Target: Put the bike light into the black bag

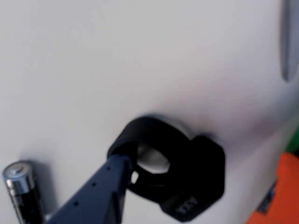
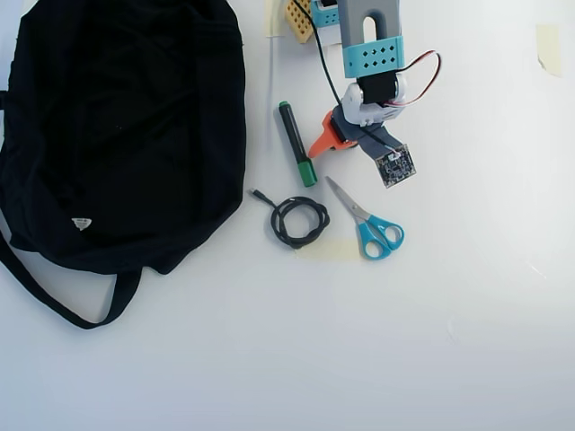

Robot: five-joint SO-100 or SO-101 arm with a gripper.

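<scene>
The bike light needs grabbing next by its chunky AXA-lettered body (image 1: 200, 173), to go into the black bag with my gripper.
The bike light (image 1: 187, 184) lies on the white table in the wrist view: a chunky black body with a rubbery ring strap (image 1: 149, 133). My gripper (image 1: 205, 163) is open, and the light lies between its jaws. The blue finger (image 1: 100, 191) touches the ring's left side, and the orange finger (image 1: 282, 191) stands apart at the right edge. In the overhead view the gripper (image 2: 337, 144) hides the light. The black bag (image 2: 117, 126) fills that view's left side, lying well to the left of the gripper.
A short black cylinder with a silver tip (image 1: 21, 189) lies left of the blue finger. The overhead view shows a green-capped marker (image 2: 296, 144), a coiled black cable (image 2: 296, 221) and teal-handled scissors (image 2: 370, 224) near the gripper. The bag's strap (image 2: 63, 301) loops forward.
</scene>
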